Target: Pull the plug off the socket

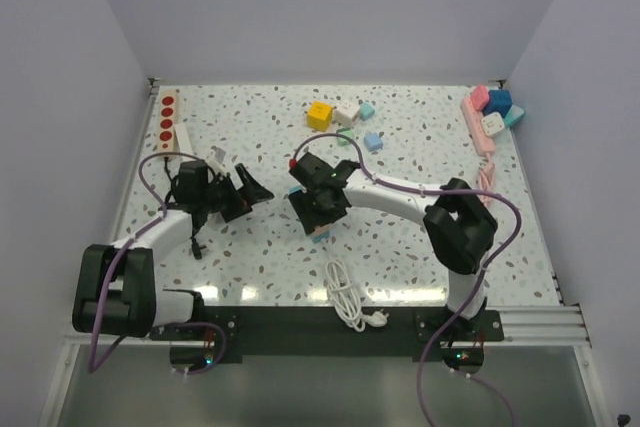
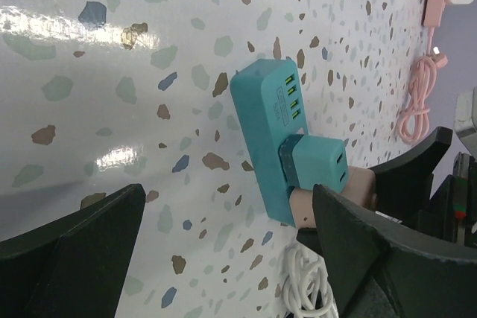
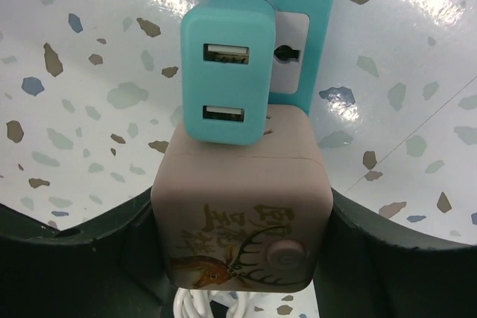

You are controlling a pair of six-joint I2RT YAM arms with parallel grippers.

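My left gripper grabs the teal socket strip across its empty USB-port end [image 1: 297, 193] [image 2: 273, 96] next, so both plugs stay free to pull off.
A teal socket strip [image 3: 298, 5] lies on the speckled table; it also shows in the left wrist view [image 2: 268, 128]. A teal USB charger [image 3: 227, 80] is plugged into it. Beside the charger, a beige cube plug with a deer drawing [image 3: 242, 206] sits against the strip. My right gripper [image 3: 242, 221] is shut on this beige plug, one finger on each side. In the top view, the right gripper [image 1: 318, 212] covers most of the strip. My left gripper [image 1: 248, 192] is open and empty to the left of the strip, and its fingers [image 2: 74, 251] are wide apart.
A coiled white cable [image 1: 347, 297] lies near the front edge, in front of the plug. A white strip with red sockets [image 1: 170, 122] lies at the far left. A pink strip [image 1: 483, 127] and blue blocks [image 1: 500, 102] are at the far right. A yellow cube [image 1: 319, 115] and small adapters sit at the back.
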